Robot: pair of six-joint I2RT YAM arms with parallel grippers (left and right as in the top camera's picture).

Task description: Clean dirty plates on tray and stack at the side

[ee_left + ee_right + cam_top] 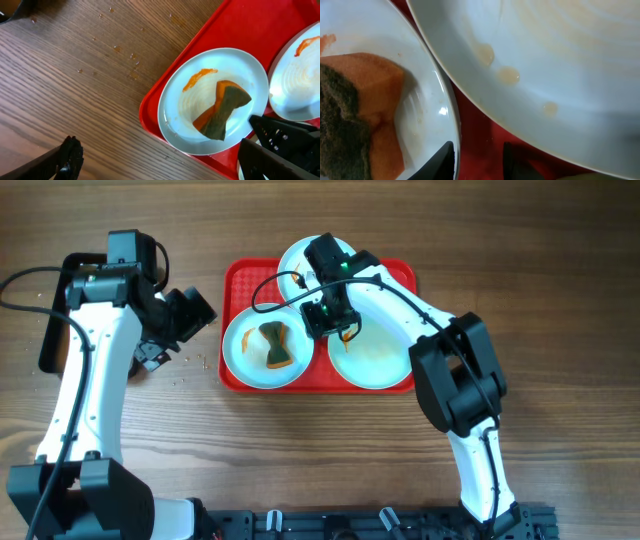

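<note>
The sponge needs to be picked up next by my left gripper across its narrow green middle [274,345] [225,110], so the sponge's orange bottom stays free to wipe the plates clean.
Three pale plates lie on the red tray [400,272]. The left plate [245,360] carries an orange smear and an orange-and-green sponge [275,347]. It also shows in the left wrist view [175,107], with the sponge [222,110] on it. The back plate [298,255] is partly under my right arm and has an orange smear at its edge [295,80]. The back plate shows pale brownish drops [560,60]. My right gripper [330,318] is open and empty low over the tray [480,145], between the left plate's rim [427,85] and the right plate. My left gripper [188,313] is open and empty over the table, left of the tray [165,167].
A black pan's edge [45,345] shows at the far left behind my left arm. Small drops and crumbs [190,362] lie on the wooden table left of the tray. Bare wood stretches in front of and to the right of the tray.
</note>
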